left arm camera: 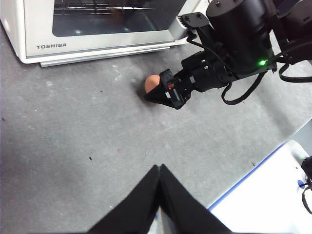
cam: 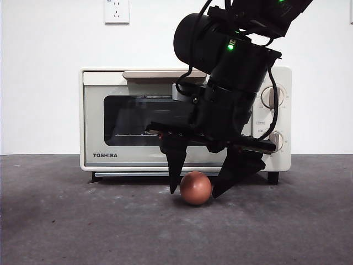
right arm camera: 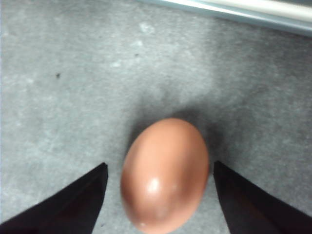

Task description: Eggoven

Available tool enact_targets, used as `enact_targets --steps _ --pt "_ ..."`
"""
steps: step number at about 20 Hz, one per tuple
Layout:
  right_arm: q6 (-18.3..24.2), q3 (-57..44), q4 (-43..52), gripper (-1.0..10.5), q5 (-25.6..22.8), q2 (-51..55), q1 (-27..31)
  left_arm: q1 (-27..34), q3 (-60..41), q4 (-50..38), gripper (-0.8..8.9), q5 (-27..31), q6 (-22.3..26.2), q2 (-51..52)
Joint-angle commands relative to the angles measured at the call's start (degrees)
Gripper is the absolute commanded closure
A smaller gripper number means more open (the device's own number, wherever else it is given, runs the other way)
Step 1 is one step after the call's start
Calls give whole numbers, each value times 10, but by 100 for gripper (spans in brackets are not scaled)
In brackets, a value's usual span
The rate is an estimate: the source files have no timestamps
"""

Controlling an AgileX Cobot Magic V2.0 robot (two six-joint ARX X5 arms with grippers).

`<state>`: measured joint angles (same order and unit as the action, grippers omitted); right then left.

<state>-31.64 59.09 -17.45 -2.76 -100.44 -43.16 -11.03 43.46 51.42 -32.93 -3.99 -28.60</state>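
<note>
My right gripper is to grab the reddish-brown egg by its rounded sides next, so that the egg [cam: 195,187] can go into the oven.
The reddish-brown egg [cam: 195,187] lies on the grey table just in front of the cream Toshiba oven [cam: 99,110], whose door is closed. My right gripper [cam: 194,192] has come down over the egg and is open, with one jaw on each side of it at table level. In the right wrist view the egg [right arm camera: 165,173] fills the space between the jaws of the right gripper [right arm camera: 160,165], with a narrow gap on each side. The left wrist view shows the egg [left arm camera: 151,84], the oven [left arm camera: 29,29] and the right gripper [left arm camera: 163,90]. My left gripper [left arm camera: 159,168] is shut and empty, held above the table away from the egg.
The oven has a beige handle [cam: 157,74] and two knobs [cam: 273,96] on its right side. A wall socket [cam: 116,11] is on the white wall behind. A white surface with a blue edge [left arm camera: 273,195] borders the table in the left wrist view.
</note>
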Motion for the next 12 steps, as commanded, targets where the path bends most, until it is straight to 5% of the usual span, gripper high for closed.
enact_targets --steps 1,8,12 --pt "-10 11 7 677 -3 -17 -5 -3 11 -4 806 0 4 -2" --pt "-8 11 7 933 -1 -19 -6 -3 11 -5 806 0 4 -2" --pt "13 11 -12 944 19 -5 -8 -3 11 -25 806 5 2 -6"
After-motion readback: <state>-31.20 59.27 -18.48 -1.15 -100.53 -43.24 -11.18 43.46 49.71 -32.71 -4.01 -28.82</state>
